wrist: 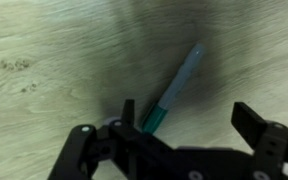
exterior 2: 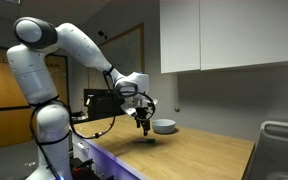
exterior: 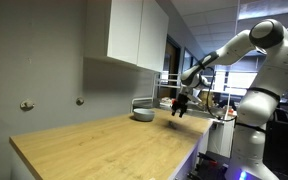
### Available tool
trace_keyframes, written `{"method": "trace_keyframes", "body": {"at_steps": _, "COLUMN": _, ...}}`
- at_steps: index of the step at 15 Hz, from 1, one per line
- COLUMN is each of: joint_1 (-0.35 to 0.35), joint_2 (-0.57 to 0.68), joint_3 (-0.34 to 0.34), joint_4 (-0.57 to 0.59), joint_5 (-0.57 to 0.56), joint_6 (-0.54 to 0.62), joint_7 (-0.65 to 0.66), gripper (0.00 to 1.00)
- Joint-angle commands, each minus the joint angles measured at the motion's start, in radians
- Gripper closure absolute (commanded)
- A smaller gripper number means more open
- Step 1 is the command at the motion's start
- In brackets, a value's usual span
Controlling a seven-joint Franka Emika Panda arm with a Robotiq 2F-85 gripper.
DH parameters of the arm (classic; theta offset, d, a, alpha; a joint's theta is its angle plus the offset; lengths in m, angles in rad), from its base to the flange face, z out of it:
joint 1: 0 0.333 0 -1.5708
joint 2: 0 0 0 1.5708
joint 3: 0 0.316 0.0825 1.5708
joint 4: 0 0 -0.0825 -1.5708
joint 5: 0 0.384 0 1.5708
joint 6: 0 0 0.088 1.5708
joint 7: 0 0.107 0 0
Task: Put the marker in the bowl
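Observation:
A gap shows between my fingers and the counter's dark patch in an exterior view, so it isn't time to close yet: my gripper should come down to the marker first, then close on the marker.
The marker [wrist: 179, 85] is a slim grey stick with a teal end. It lies diagonally on the wooden counter in the wrist view, its teal end beside one finger. My gripper [wrist: 189, 115] is open and empty, hovering just above the marker, which lies between the fingers but off-centre. In both exterior views the gripper [exterior: 180, 108] [exterior 2: 144, 122] hangs low over the counter. The bowl [exterior: 143, 114] [exterior 2: 164, 126] is small, round and light grey, and stands on the counter close beside the gripper. The marker is small but visible in the exterior views.
The long wooden counter [exterior: 104, 145] runs along a grey wall under white upper cabinets [exterior: 134, 35]. A sink rim [exterior 2: 282, 135] shows at one end of the counter. Desks and equipment stand behind the robot base [exterior 2: 49, 130].

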Motion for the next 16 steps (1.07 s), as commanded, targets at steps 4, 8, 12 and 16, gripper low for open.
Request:
{"method": "trace_keyframes", "body": {"at_steps": 4, "joint_1": -0.040, "joint_2": 0.168, "joint_3": 0.080, "joint_4": 0.135, "joint_5": 0.045, "joint_6": -0.160, "joint_7": 0.149, "gripper": 0.00}}
{"method": "trace_keyframes", "body": {"at_steps": 8, "joint_1": -0.042, "joint_2": 0.244, "joint_3": 0.129, "joint_4": 0.196, "joint_5": 0.035, "joint_6": -0.217, "joint_7": 0.253, "gripper": 0.00}}
{"method": "trace_keyframes", "body": {"at_steps": 12, "joint_1": -0.048, "joint_2": 0.320, "joint_3": 0.159, "joint_4": 0.259, "joint_5": 0.004, "joint_6": -0.222, "joint_7": 0.373, "gripper": 0.00}}
{"method": "trace_keyframes", "body": {"at_steps": 16, "joint_1": -0.057, "joint_2": 0.391, "joint_3": 0.162, "joint_4": 0.322, "joint_5": -0.006, "joint_6": -0.230, "joint_7": 0.443, "gripper": 0.00}}
